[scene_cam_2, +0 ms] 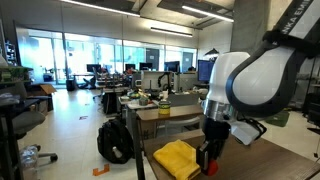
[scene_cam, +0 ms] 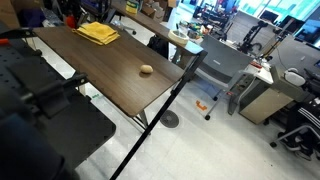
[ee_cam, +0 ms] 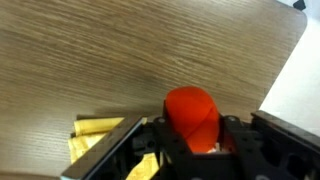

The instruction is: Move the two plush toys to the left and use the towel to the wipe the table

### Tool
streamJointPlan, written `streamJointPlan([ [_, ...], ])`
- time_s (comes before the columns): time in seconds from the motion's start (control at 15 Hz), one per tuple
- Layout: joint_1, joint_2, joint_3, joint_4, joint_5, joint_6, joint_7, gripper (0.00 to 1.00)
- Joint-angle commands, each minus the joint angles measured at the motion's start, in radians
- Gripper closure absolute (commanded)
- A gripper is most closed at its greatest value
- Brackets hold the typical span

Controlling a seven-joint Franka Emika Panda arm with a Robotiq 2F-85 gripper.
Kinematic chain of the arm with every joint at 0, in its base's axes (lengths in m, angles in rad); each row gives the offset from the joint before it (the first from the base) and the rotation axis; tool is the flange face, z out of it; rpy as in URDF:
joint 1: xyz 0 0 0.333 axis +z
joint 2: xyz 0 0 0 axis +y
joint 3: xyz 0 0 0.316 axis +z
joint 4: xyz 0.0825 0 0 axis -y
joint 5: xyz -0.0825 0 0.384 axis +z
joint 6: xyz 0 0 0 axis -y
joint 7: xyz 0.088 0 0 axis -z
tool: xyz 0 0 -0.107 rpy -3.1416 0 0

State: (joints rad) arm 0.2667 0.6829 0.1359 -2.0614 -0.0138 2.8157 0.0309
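My gripper should move the red-orange plush toy (ee_cam: pixel 190 105) about 8 cm back toward my base and about 5 cm down, to the table corner, before it opens. The toy would drop beside the yellow towel, short of the corner, if I opened now.
My gripper (ee_cam: pixel 192 130) is shut on the red-orange plush toy (ee_cam: pixel 190 105), which bulges out between the black fingers above the dark wood table (ee_cam: pixel 100 50). The yellow towel (ee_cam: pixel 95 135) lies just beside and partly under the gripper. In an exterior view the gripper (scene_cam_2: pixel 208 158) hangs at the towel's (scene_cam_2: pixel 177 158) edge with the red toy (scene_cam_2: pixel 211 166) in it. The beige plush toy (scene_cam: pixel 146 70) sits alone near the middle of the table (scene_cam: pixel 110 88), well away from the towel (scene_cam: pixel 97 33) at the far end.
The table's edge (ee_cam: pixel 285 60) runs close by the gripper, with floor beyond it. A cluttered lighter desk (scene_cam: pixel 175 38) and grey cabinets (scene_cam: pixel 262 95) stand past the table. A black backpack (scene_cam_2: pixel 115 142) rests on the floor.
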Motion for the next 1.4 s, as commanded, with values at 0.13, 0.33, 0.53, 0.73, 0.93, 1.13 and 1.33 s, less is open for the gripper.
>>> streamJointPlan([
  [0.13, 0.031, 0.084, -0.005, 0.139, -0.025, -0.214, 0.017, 0.93],
  [0.33, 0.061, 0.095, -0.013, 0.147, -0.058, -0.248, 0.016, 0.93],
  [0.53, 0.082, 0.099, 0.0, 0.136, -0.086, -0.272, 0.003, 0.93],
  [0.73, 0.111, 0.102, 0.0, 0.12, -0.125, -0.284, 0.002, 0.93],
  [0.93, 0.133, 0.113, 0.0, 0.118, -0.153, -0.288, 0.004, 0.93],
  [1.13, 0.142, 0.107, -0.005, 0.114, -0.167, -0.292, 0.011, 0.43],
  [1.33, 0.141, 0.08, -0.01, 0.09, -0.184, -0.281, 0.011, 0.23],
])
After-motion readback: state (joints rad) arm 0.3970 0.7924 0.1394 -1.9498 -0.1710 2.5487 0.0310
